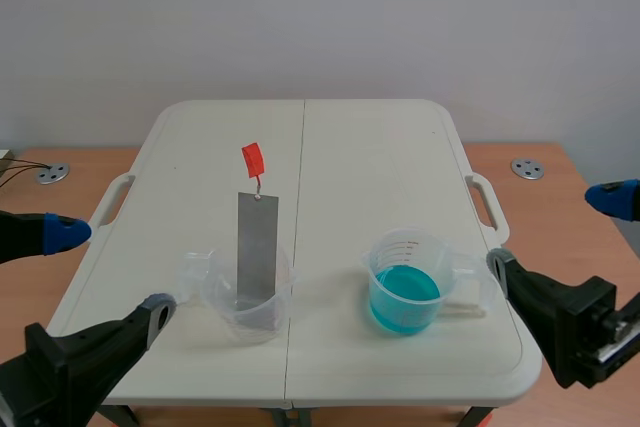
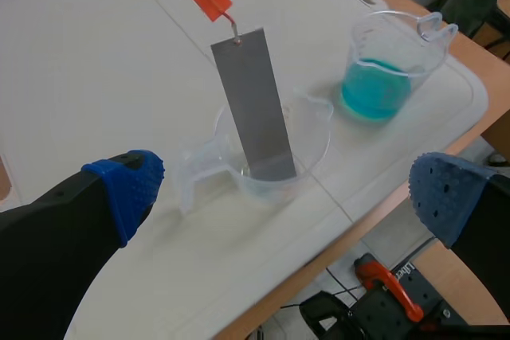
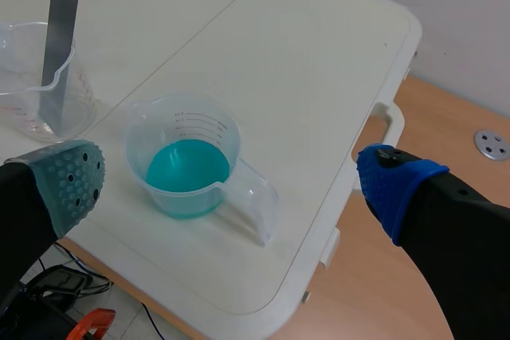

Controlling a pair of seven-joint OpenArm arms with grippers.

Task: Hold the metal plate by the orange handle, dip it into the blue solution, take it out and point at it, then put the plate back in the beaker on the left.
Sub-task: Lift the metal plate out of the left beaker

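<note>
I will grip the metal plate by its orange handle (image 1: 253, 159) with my right gripper next, above the clear beaker's rim, because the clear beaker's side (image 1: 222, 299) is around the plate's lower end.
A grey metal plate (image 1: 256, 247) stands tilted in a clear beaker (image 1: 222, 299) on the table's left half, its orange handle (image 1: 253, 159) sticking up above the rim. To its right stands a beaker with blue solution (image 1: 405, 289). My left gripper (image 1: 105, 272) is open at the table's front left, short of the clear beaker (image 2: 315, 129) and plate (image 2: 255, 105). My right gripper (image 1: 556, 233) is open at the front right. The blue solution beaker (image 3: 187, 169) lies just ahead of the right gripper (image 3: 231, 181). Neither gripper holds anything.
The white folding table (image 1: 370, 167) has a centre seam and side handles and rests on a wooden surface (image 1: 540, 162). Two round metal discs (image 1: 527, 168) sit on the wood, one on either side. A pale wall rises behind.
</note>
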